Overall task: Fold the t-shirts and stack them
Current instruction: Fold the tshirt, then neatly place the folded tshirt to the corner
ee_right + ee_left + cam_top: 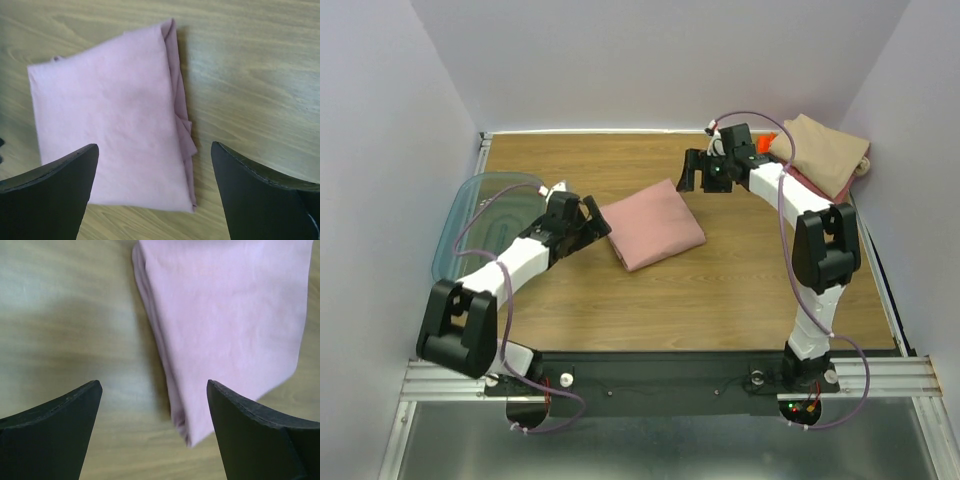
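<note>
I will next use my right gripper to grab the folded t-shirt by the middle of its side edge nearest the stack, so I can stack it.
A dusty-pink t-shirt (pixel 653 224) lies folded into a rectangle in the middle of the wooden table (pixel 720 290). My left gripper (pixel 597 217) hovers open at its left edge, and the left wrist view has the shirt's (pixel 230 315) folded corner between the fingers, which grip nothing. Open too, my right gripper (pixel 692 172) hangs just beyond the shirt's far corner; its wrist view looks down on the shirt (pixel 110 120). At the back right sits a stack of folded t-shirts, a tan one (pixel 823 150) on top of a pink one (pixel 810 183), with a bit of orange (pixel 766 140) behind.
A clear teal plastic bin (pixel 485 215) lies at the table's left edge, partly under my left arm. Grey walls close in the table on three sides. The right arm's elbow (pixel 825 245) stands near the stack.
</note>
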### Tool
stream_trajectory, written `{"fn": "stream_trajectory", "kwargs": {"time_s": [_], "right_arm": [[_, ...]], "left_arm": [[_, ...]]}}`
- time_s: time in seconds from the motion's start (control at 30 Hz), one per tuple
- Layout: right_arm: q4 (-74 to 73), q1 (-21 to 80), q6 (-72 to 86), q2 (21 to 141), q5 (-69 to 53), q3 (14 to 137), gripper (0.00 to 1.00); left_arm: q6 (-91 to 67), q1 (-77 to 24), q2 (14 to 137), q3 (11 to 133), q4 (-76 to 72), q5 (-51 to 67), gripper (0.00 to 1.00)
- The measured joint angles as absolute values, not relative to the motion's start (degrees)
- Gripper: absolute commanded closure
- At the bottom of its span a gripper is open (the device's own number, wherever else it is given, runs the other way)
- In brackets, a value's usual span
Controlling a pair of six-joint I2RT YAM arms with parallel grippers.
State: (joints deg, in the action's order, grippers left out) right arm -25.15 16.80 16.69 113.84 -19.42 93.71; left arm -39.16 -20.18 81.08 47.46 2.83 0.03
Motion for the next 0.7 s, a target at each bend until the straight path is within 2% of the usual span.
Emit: {"fn": "stream_trajectory", "kwargs": {"time_s": [0.2,0.4,0.7], "right_arm": [[-24.29,16.97,8.19,113.54,-21.34,88.75,0.01],[-23.46,18.33,5.19,117.89,-19.0,88.79,0.09],[-22.61,23.42,4.47,120.53,-12.12,88.79,0.17]], "left_arm": [[-42.06,-22.81,65.91,35.0,2.57,2.2,0.02],[-45.47,-23.31,49.39,27.64,5.82,1.02,0.02],[-48.4,-23.29,41.8,27.46,14.55,-6.83,0.02]]}}
